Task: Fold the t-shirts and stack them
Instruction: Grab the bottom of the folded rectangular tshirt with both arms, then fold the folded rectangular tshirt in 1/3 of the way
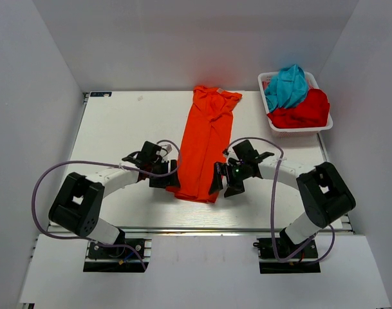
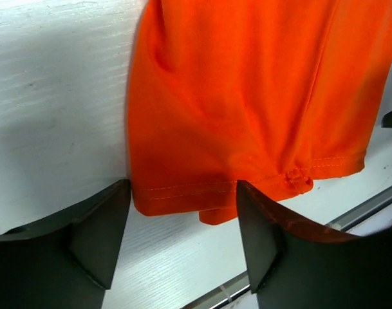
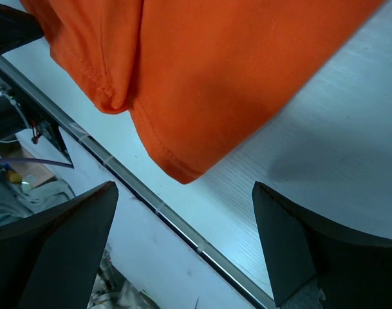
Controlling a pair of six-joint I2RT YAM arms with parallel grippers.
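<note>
The right gripper grabs the orange-red t-shirt's near hem corner (image 1: pixel 214 198) (image 3: pixel 183 172) next, opposite my left gripper's corner, to fold the hem toward the collar.
The bright orange-red t-shirt (image 1: pixel 205 141) lies folded into a long narrow strip down the middle of the table, collar at the far end. My left gripper (image 1: pixel 169 177) is open at the strip's near left corner; the hem (image 2: pixel 215 187) sits just beyond its fingertips. My right gripper (image 1: pixel 220 181) is open at the near right corner, the hem corner (image 3: pixel 176 164) just beyond its fingers. Neither holds cloth. The teal-blue t-shirt (image 1: pixel 287 87) and the deeper red t-shirt (image 1: pixel 305 111) lie bunched in the white basket (image 1: pixel 266 80) at the far right.
The table's near edge with its metal rail (image 3: pixel 157 209) runs just below the shirt's hem. The white enclosure walls (image 1: pixel 47 77) stand on the left, right and back. Purple cables (image 1: pixel 54 170) loop from both arms.
</note>
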